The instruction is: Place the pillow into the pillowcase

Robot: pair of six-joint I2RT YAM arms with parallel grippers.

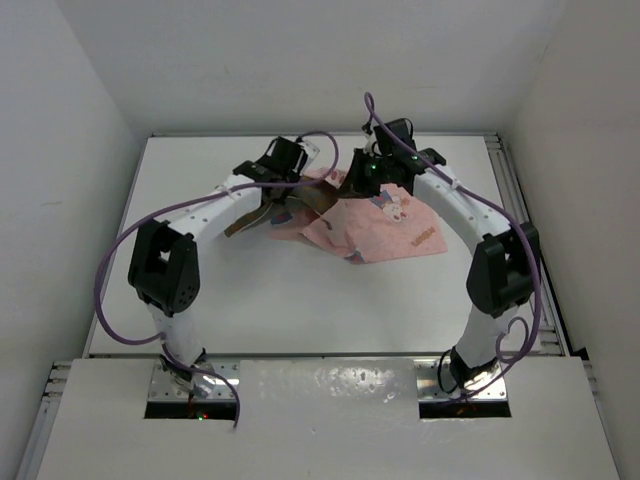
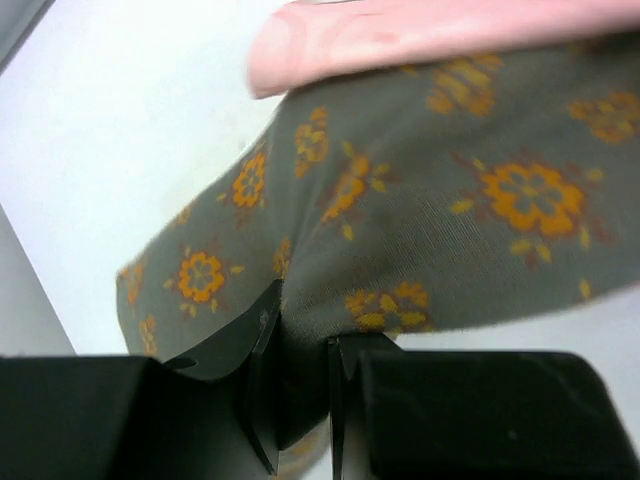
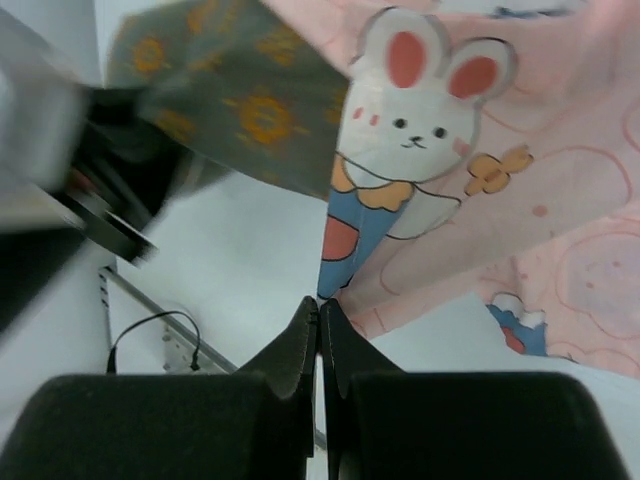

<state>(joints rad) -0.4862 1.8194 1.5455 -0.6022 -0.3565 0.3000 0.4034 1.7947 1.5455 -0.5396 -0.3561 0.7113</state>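
Note:
Much of the pillow (image 1: 262, 214) hangs outside, so the pillow would fall short if I opened now. My left gripper should keep hold of the pillow while it moves about 6 cm to the right and about 5 cm down, and only then let go.
The brown pillow (image 1: 262, 214) with orange flowers hangs lifted at the table's far middle, its right end going under the pink bunny-print pillowcase (image 1: 400, 228). My left gripper (image 1: 287, 198) is shut on the pillow's edge; in the left wrist view the pillow (image 2: 420, 220) fills the frame, pinched between the fingers of the left gripper (image 2: 300, 340), with the pillowcase (image 2: 420, 35) lying over its far end. My right gripper (image 1: 352, 186) is shut, and its tips (image 3: 320, 300) pinch a corner of the pillowcase (image 3: 470, 200) and hold it up. The pillow (image 3: 250, 95) shows beyond it.
The white table (image 1: 280, 300) is walled by white panels at the back and sides. A metal rail (image 1: 515, 200) runs along its right edge. Purple cables (image 1: 120, 250) loop from both arms. The blurred left arm (image 3: 100, 190) shows in the right wrist view.

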